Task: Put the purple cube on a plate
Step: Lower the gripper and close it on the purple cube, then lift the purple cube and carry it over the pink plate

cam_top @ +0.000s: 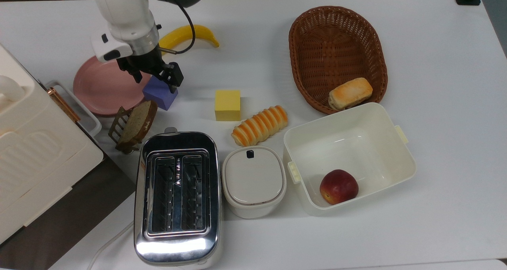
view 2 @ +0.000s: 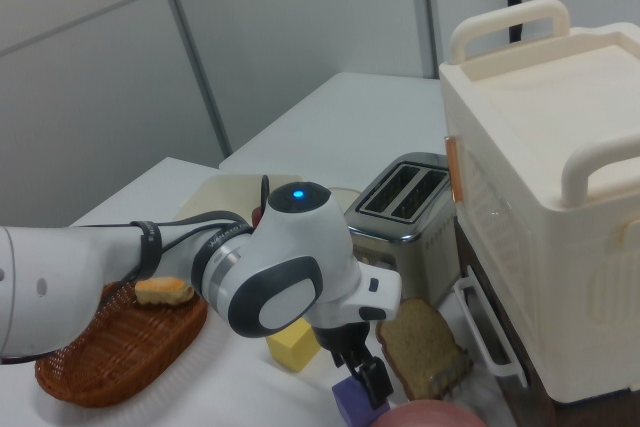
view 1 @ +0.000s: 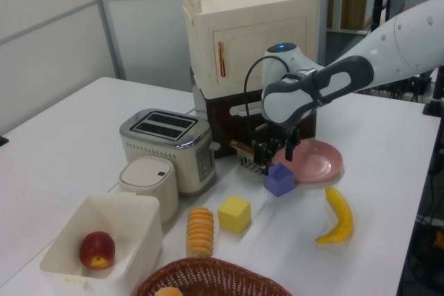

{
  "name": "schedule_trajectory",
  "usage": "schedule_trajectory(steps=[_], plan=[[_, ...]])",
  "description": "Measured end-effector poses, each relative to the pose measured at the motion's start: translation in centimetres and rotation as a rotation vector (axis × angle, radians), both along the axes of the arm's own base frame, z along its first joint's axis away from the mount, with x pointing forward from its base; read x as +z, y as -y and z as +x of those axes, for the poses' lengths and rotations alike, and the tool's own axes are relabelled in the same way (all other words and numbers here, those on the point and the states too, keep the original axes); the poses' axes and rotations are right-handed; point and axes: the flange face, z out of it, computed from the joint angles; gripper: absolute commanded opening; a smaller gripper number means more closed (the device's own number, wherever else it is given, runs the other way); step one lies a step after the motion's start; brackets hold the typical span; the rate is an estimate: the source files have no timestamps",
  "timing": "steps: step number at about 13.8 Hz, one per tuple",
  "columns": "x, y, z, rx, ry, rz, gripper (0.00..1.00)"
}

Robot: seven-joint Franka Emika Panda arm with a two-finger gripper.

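Observation:
Next, my gripper grabs two opposite sides of the purple cube (view 1: 279, 179) to set it on the pink plate (view 1: 316, 161).
The purple cube (cam_top: 161, 95) rests on the white table just off the rim of the pink plate (cam_top: 98, 88), toward the top view's right. My gripper (cam_top: 155, 79) is open and low over the cube, one finger on each side of its top; the arm hides part of the cube. In the left view the cube (view 1: 279, 179) sits in front of the plate (view 1: 313, 161), with the gripper (view 1: 276, 161) right above it. In the right view the gripper (view 2: 361, 375) reaches down to the cube (view 2: 354, 406) at the bottom edge, beside a sliver of the plate (view 2: 428, 415).
A bread slice on a small rack (cam_top: 134, 124) stands close below the cube and plate, ahead of the toaster (cam_top: 177, 196). A banana (cam_top: 191, 34) lies beyond the arm. A yellow cube (cam_top: 227, 104), striped roll (cam_top: 260, 125), wicker basket (cam_top: 358, 28) and white bin (cam_top: 404, 159) are to the top view's right.

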Motion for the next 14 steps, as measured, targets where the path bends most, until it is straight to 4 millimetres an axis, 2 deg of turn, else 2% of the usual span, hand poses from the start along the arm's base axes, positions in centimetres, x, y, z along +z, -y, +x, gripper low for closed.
schedule_trajectory(steps=[8,9,10,11,12,14], plan=[[-1.6,0.1,0.1,0.008,-0.024,-0.005,0.99],[-1.8,0.1,0.1,0.009,-0.027,-0.005,0.74],[-1.9,0.1,0.1,0.012,-0.029,-0.008,0.53],[-1.9,0.1,0.1,0.017,-0.031,-0.015,0.4],[-1.9,0.1,0.1,0.021,-0.032,-0.021,0.36],[-1.8,0.2,0.3,0.023,-0.017,-0.026,0.34]])
